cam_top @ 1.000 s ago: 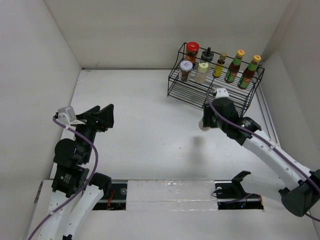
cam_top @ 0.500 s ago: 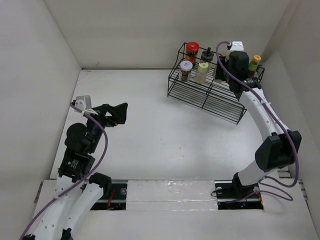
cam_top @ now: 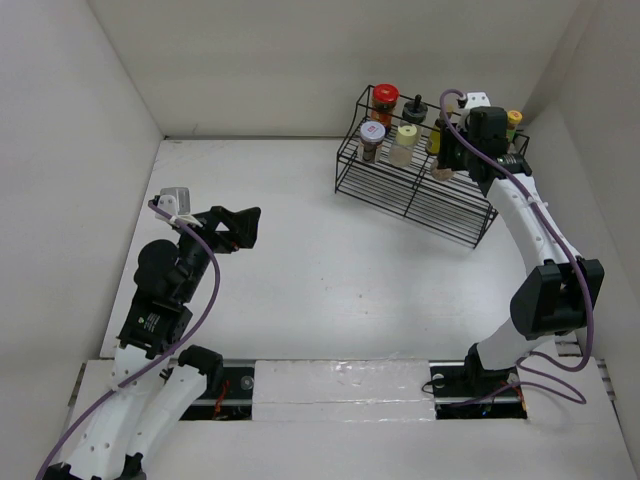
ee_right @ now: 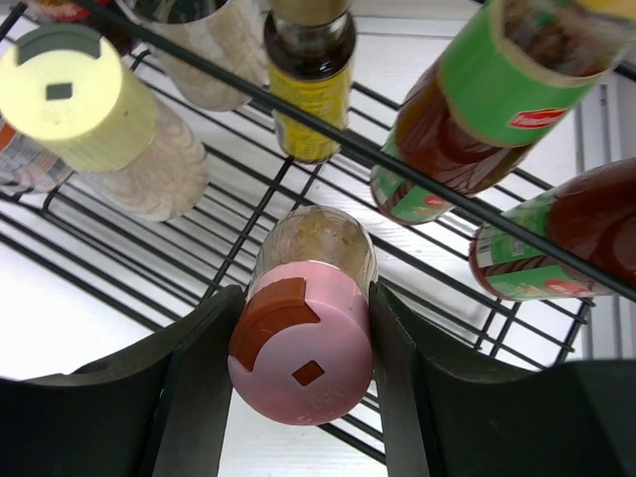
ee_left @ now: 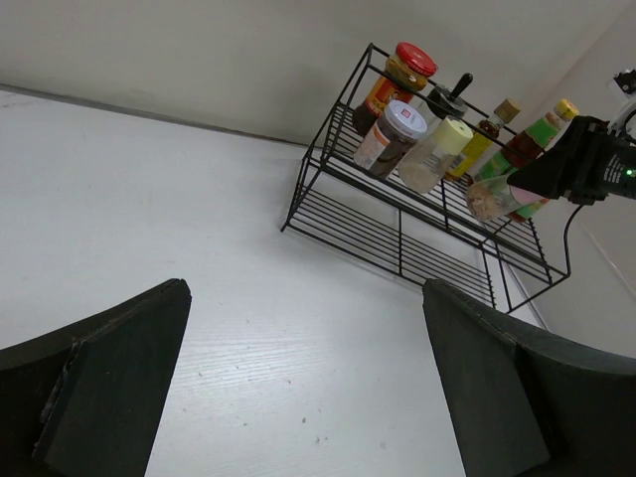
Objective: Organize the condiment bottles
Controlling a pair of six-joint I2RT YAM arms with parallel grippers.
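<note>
The robot's right gripper needs to open now: the base of the pink-capped bottle is over the shelf wires beside the neighbouring bottles, so the bottle would end up on the black rack (ee_right: 199,263).
My right gripper (ee_right: 303,298) is shut on the pink-capped bottle (ee_right: 303,343), one black finger on each side of its cap, over the wires of the black rack (ee_right: 199,263). I cannot tell whether the bottle's base touches the shelf. Beside it stand a cream-capped bottle (ee_right: 75,94), a yellow dark-capped bottle (ee_right: 308,84) and two red-green bottles (ee_right: 477,109) (ee_right: 566,238). The left wrist view shows the red-lidded jar (ee_left: 402,70), the white-lidded jar (ee_left: 391,134) and the black-capped bottle (ee_left: 452,94) on the rack. My left gripper (cam_top: 245,228) is open and empty, left of the rack.
The wire rack (cam_top: 400,195) stands at the table's back right, close to the right wall (cam_top: 600,120). Its lower front shelf is bare wire. White walls enclose the table on three sides.
My right arm has swung from in front of the rack up to it, carrying the pink-capped bottle. The left gripper has stayed open and shifted a little to the right.
</note>
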